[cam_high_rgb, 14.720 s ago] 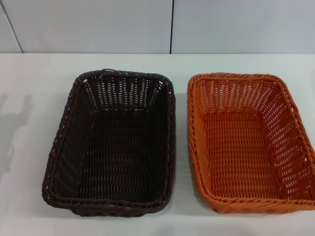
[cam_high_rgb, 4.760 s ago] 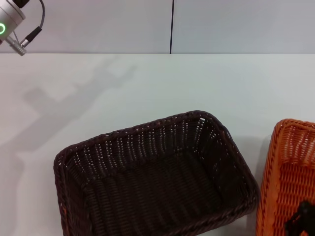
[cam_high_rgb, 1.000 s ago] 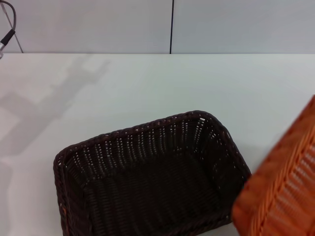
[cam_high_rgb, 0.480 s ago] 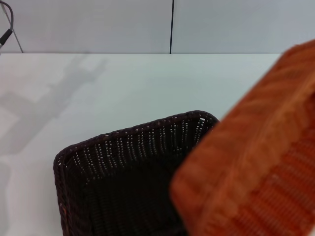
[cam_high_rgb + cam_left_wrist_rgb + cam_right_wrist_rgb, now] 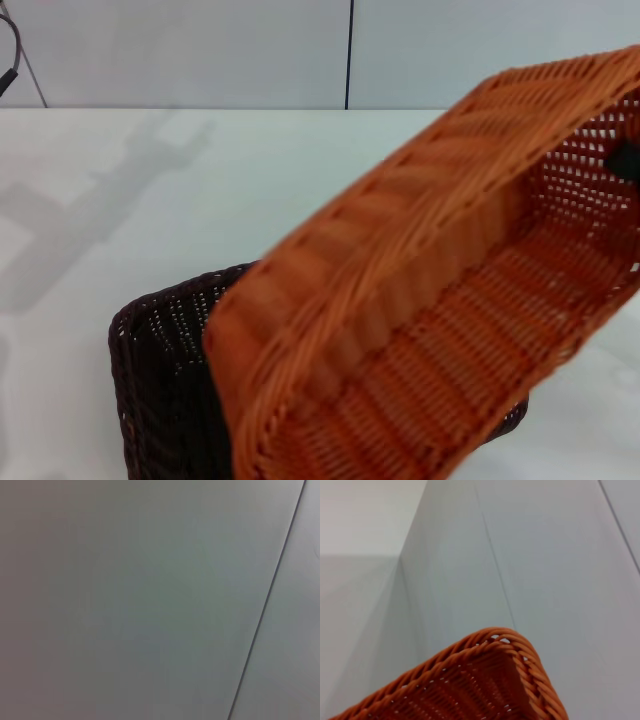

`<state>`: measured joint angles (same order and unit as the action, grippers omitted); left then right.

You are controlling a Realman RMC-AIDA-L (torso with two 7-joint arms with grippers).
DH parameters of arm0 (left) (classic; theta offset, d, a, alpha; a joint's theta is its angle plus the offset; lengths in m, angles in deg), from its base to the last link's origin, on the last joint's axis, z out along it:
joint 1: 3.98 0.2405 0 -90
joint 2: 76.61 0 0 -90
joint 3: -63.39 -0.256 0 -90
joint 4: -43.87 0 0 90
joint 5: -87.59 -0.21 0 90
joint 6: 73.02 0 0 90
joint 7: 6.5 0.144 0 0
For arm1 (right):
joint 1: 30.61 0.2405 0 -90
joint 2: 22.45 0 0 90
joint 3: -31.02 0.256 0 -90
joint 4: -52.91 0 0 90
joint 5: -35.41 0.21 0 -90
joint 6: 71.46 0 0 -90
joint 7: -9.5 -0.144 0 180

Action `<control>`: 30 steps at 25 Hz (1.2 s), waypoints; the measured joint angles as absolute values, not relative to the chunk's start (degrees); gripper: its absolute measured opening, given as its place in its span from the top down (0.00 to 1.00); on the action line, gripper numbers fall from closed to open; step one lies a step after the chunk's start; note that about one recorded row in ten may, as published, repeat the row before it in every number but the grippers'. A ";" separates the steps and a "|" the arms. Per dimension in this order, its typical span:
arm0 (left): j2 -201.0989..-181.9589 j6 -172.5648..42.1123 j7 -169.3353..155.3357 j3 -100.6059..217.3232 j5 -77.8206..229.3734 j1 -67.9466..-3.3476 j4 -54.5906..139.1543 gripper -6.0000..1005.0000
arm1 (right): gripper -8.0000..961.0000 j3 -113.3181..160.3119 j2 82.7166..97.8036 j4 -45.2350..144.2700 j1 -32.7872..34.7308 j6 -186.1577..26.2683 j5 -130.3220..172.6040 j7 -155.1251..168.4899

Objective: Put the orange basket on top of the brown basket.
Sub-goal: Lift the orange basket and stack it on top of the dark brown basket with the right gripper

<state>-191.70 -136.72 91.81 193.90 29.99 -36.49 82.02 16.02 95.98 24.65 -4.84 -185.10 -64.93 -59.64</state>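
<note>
The orange basket hangs tilted, its raised end (image 5: pixel 590 200) high above the brown basket (image 5: pixel 160 390), so it now stays in my closed right gripper until it is lower.
The orange basket (image 5: pixel 430 320) hangs in the air, tilted steeply, with its open side facing me and its low end over the brown basket (image 5: pixel 160 390). The brown basket stands on the white table (image 5: pixel 200 190), mostly hidden behind the orange one; only its left end and a bit of its right corner show. A dark part of my right gripper (image 5: pixel 628 160) shows at the orange basket's raised far end, holding its wall. One corner of the orange basket (image 5: pixel 475 685) fills the low part of the right wrist view. My left gripper is out of view.
A cable of the left arm (image 5: pixel 10 55) shows at the far left, above the table's back edge. A pale panelled wall (image 5: pixel 200 50) rises behind the table. The left wrist view holds only the wall (image 5: pixel 150 600). Bare table lies left and behind the baskets.
The orange basket has risen from the right and swung left over the brown basket, tipping up more. The brown basket has moved towards me and turned.
</note>
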 joint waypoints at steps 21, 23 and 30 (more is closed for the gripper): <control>-189.71 -135.43 91.67 193.84 23.70 -40.44 79.61 0.20 | 0.84 15.83 96.87 60.50 -9.48 -178.25 -64.60 -30.20; -189.57 -135.16 91.67 193.84 23.17 -40.71 79.41 0.20 | 0.84 15.63 96.90 61.68 -10.34 -177.95 -64.60 -29.43; -189.54 -134.91 91.65 193.82 21.79 -41.21 79.37 0.20 | 0.84 15.52 96.99 64.10 -12.25 -174.93 -64.69 -28.39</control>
<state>-189.54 -134.91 91.65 193.82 21.79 -41.21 79.37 15.52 96.99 64.10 -12.25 -174.93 -64.69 -28.39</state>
